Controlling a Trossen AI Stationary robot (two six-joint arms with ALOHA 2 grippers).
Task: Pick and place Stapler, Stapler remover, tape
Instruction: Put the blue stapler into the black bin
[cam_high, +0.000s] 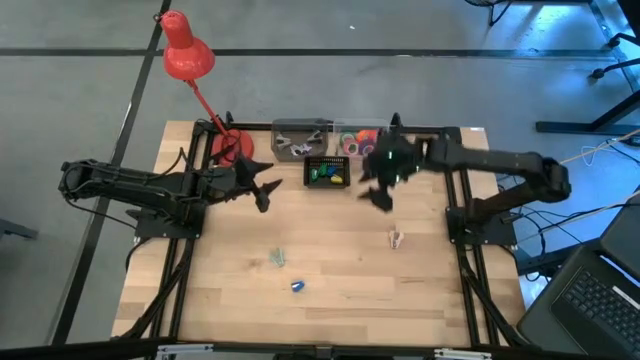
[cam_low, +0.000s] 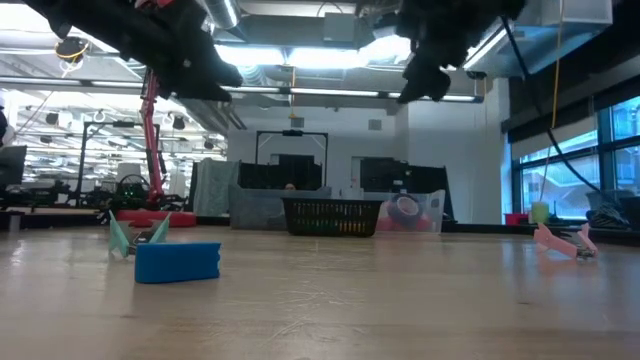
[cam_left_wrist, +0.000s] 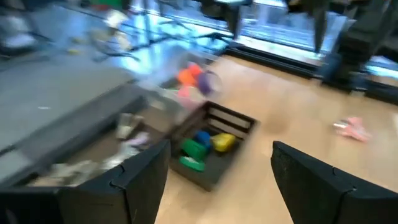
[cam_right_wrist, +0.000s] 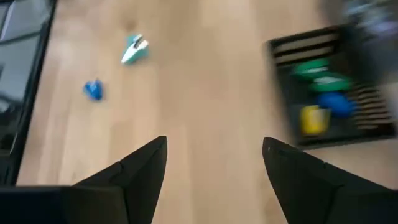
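Note:
My left gripper grabs the teal staple remover by one arm's fingertip end next, to add it to the clear box with silver-grey metal pieces.
A small blue stapler (cam_high: 298, 286) (cam_low: 178, 262) lies on the wooden table near its front edge. A teal staple remover (cam_high: 278, 258) (cam_low: 135, 235) lies just behind it, and a pink staple remover (cam_high: 397, 238) (cam_low: 565, 240) lies toward the right. Tape rolls (cam_high: 358, 140) (cam_left_wrist: 194, 76) sit in a clear box at the far edge. My left gripper (cam_high: 265, 190) (cam_left_wrist: 221, 149) hovers open left of the black basket (cam_high: 327, 172). My right gripper (cam_high: 378, 190) (cam_right_wrist: 214, 142) hovers open right of the basket, above the table. Both are empty.
The black basket (cam_right_wrist: 333, 93) holds green, blue and yellow staplers. A clear box (cam_high: 300, 140) with silver-grey metal pieces stands beside the tape box at the far edge. A red desk lamp (cam_high: 188, 60) rises at the far left corner. Bare wood lies between the loose items.

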